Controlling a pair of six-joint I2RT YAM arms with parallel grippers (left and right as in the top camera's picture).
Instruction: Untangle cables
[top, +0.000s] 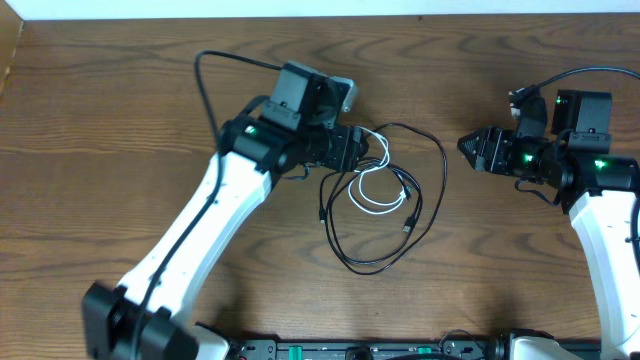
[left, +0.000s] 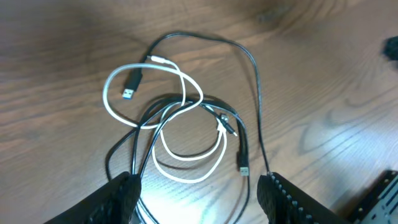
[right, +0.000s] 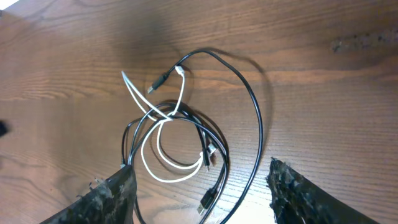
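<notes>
My left gripper grabs only the white cable by its loop at the tangle's edge next, to untangle it from the black cables.
The cables lie in one tangle on the wooden table, in the middle of the overhead view. A white cable loops through several black cables. My left gripper is open at the tangle's upper left edge. In the left wrist view the white cable and black cables lie ahead of and between the open fingers, none held. My right gripper is open and empty, just right of the big black loop. The right wrist view shows the white cable and black loop beyond its fingers.
A thicker black robot wire arcs from the left arm towards the back. The table's far edge meets a white wall. A black rail with connectors runs along the front edge.
</notes>
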